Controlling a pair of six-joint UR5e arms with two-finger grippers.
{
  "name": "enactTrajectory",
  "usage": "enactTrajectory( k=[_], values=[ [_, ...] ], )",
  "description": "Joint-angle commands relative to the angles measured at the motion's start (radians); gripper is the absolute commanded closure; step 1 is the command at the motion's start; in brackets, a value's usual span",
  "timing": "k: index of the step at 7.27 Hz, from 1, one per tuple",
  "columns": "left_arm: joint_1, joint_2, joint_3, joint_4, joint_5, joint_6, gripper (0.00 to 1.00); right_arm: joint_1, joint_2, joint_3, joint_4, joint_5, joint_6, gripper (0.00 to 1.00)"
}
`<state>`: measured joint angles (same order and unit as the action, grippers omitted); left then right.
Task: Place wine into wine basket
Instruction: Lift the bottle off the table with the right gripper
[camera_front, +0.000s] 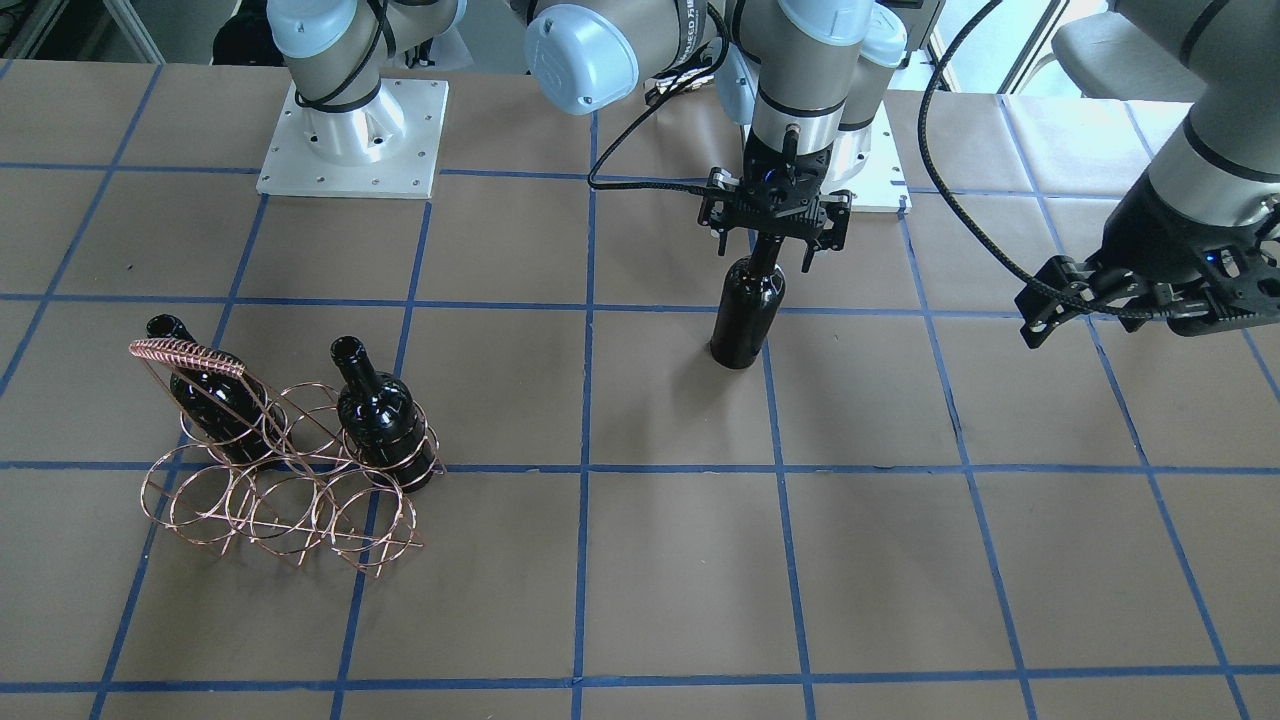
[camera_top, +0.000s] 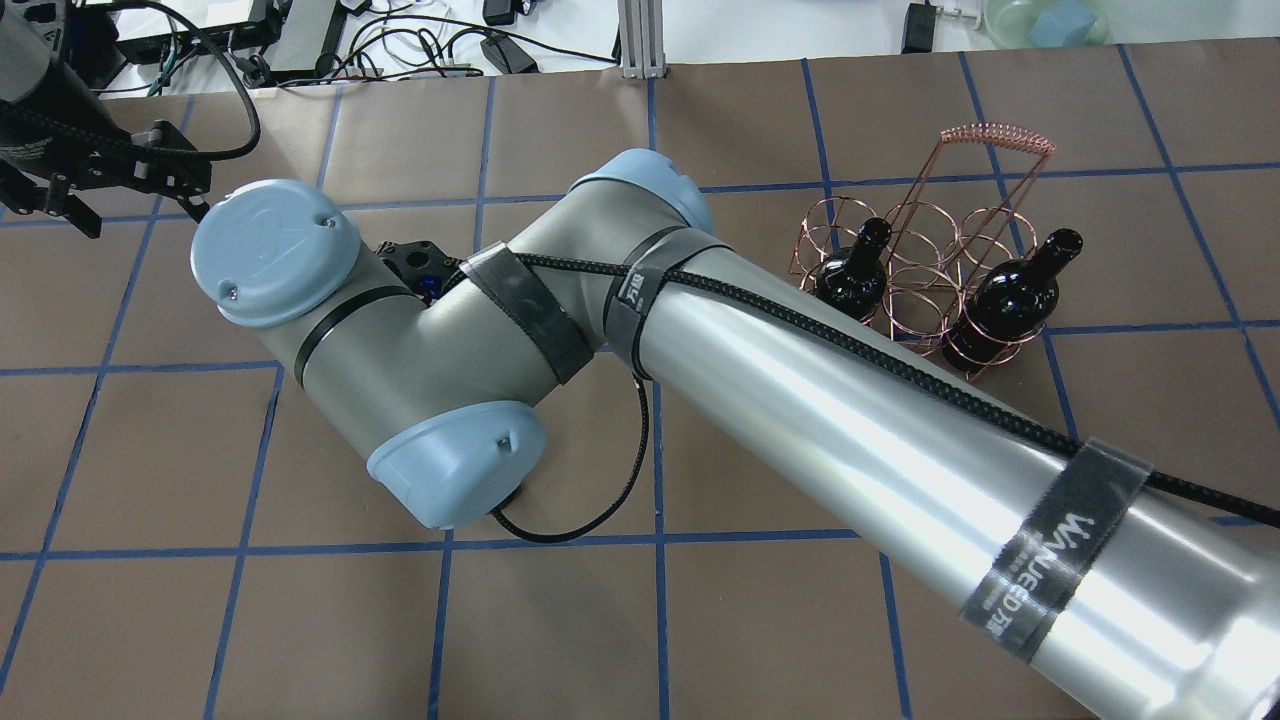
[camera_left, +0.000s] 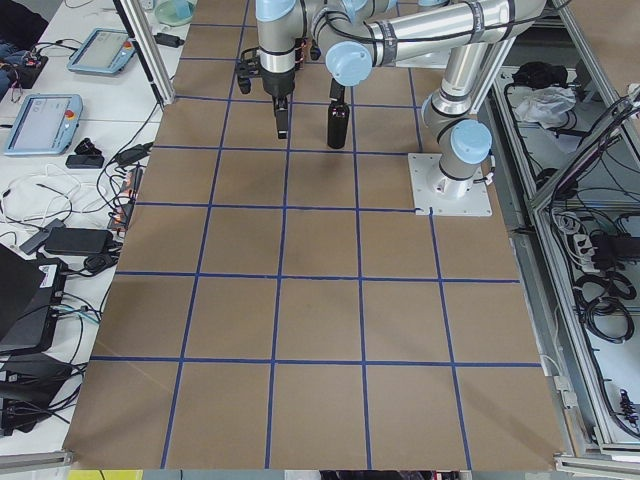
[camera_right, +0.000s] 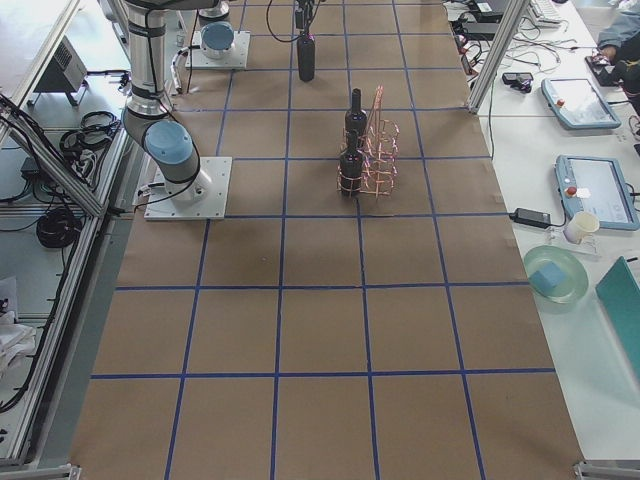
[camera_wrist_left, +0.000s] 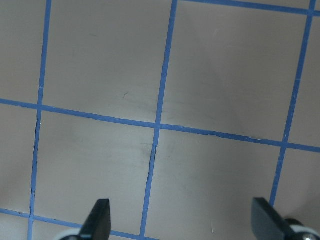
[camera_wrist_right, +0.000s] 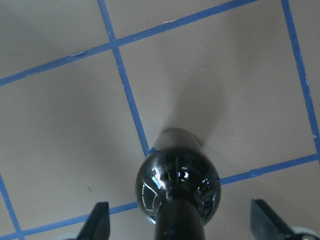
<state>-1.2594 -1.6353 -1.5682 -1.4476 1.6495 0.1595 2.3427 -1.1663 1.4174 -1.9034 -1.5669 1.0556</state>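
The bottle's body (camera_front: 746, 317) is wide and round below its slim neck (camera_front: 764, 251), so my right gripper should grab the bottle by the neck next.
A black wine bottle (camera_front: 748, 315) stands upright on the table, apart from the basket. My right gripper (camera_front: 772, 240) is open, with its fingers on either side of the bottle's neck. The right wrist view shows the bottle (camera_wrist_right: 177, 187) from above, centred between the wide-apart fingertips. The copper wire wine basket (camera_front: 280, 480) stands toward my right and holds two more bottles (camera_front: 205, 385) (camera_front: 380, 410) in two rings of one row. My left gripper (camera_front: 1035, 310) is open and empty, hovering over bare table on my left.
The table is covered in brown paper with a blue tape grid (camera_front: 590, 470). The two arm base plates (camera_front: 350, 140) sit at the robot's edge. My right arm (camera_top: 800, 390) reaches across the table in the overhead view. Several basket rings (camera_top: 830, 215) hold nothing.
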Motion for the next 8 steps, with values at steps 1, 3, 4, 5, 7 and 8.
enactTrajectory(
  k=[1,3,4,5,7,8],
  values=[
    [0.0,0.0,-0.001,0.001,0.001,0.0,0.0,0.001,0.002,0.002,-0.005,-0.004,0.003,0.12],
    [-0.002,-0.001,-0.003,0.001,0.001,0.0,0.0,0.001,0.002,0.002,-0.002,0.007,0.003,0.31],
    [-0.002,-0.001,-0.003,0.001,0.001,0.0,0.0,0.001,0.002,0.002,0.0,0.024,0.003,0.52],
    [-0.002,-0.001,-0.003,0.001,0.0,-0.002,0.0,0.001,0.002,0.003,0.0,0.028,0.004,0.57],
    [-0.002,0.002,-0.013,-0.002,0.003,0.003,0.0,0.003,0.0,0.003,0.007,0.042,0.003,0.91],
    [-0.003,0.002,-0.016,0.001,0.003,0.003,0.0,0.003,-0.003,0.003,0.033,0.039,-0.009,1.0]
  ],
)
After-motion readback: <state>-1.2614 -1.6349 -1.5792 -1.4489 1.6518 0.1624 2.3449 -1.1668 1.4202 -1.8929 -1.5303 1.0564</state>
